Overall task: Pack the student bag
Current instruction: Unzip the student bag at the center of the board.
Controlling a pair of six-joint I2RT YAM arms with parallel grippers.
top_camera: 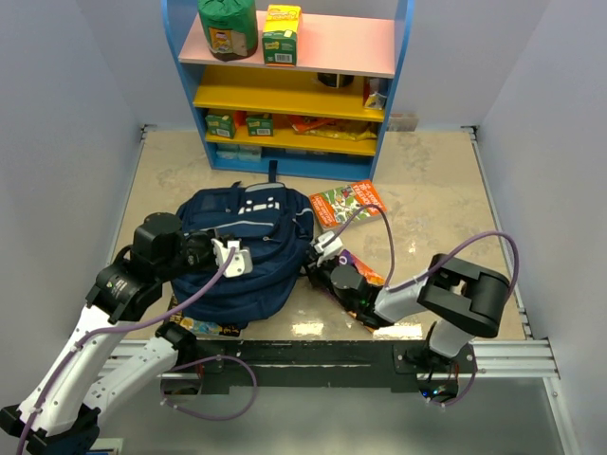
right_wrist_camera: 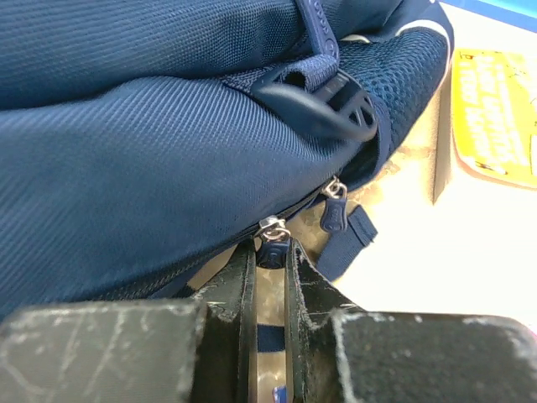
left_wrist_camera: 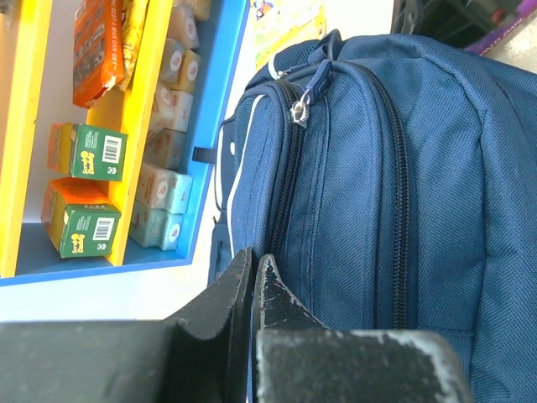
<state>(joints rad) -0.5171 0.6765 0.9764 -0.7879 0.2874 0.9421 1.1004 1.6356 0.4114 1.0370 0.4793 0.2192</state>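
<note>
The navy zipper pull [right_wrist_camera: 274, 251] would come along and tug the bag's side if I lifted my right gripper now. The fingers of that gripper are closed on the pull's tab.
The student bag [top_camera: 248, 248], a navy backpack, lies flat on the left half of the table. My left gripper [top_camera: 230, 258] is at its left side. In the left wrist view its jaws [left_wrist_camera: 252, 257] are pressed together against the bag's fabric [left_wrist_camera: 361, 193], with a thin sliver of blue between them. My right gripper [top_camera: 327, 248] is at the bag's right edge. In the right wrist view it [right_wrist_camera: 270, 250] is shut on a navy zipper pull [right_wrist_camera: 274, 251] under the bag's side [right_wrist_camera: 151, 159]. A second zipper pull [right_wrist_camera: 334, 215] hangs just beside it.
A colourful book [top_camera: 349, 202] lies right of the bag, another [top_camera: 368, 277] lies under my right arm, and one [top_camera: 204, 325] pokes out under the bag's near edge. A blue and yellow shelf [top_camera: 294, 90] with boxes stands at the back. Walls enclose both sides.
</note>
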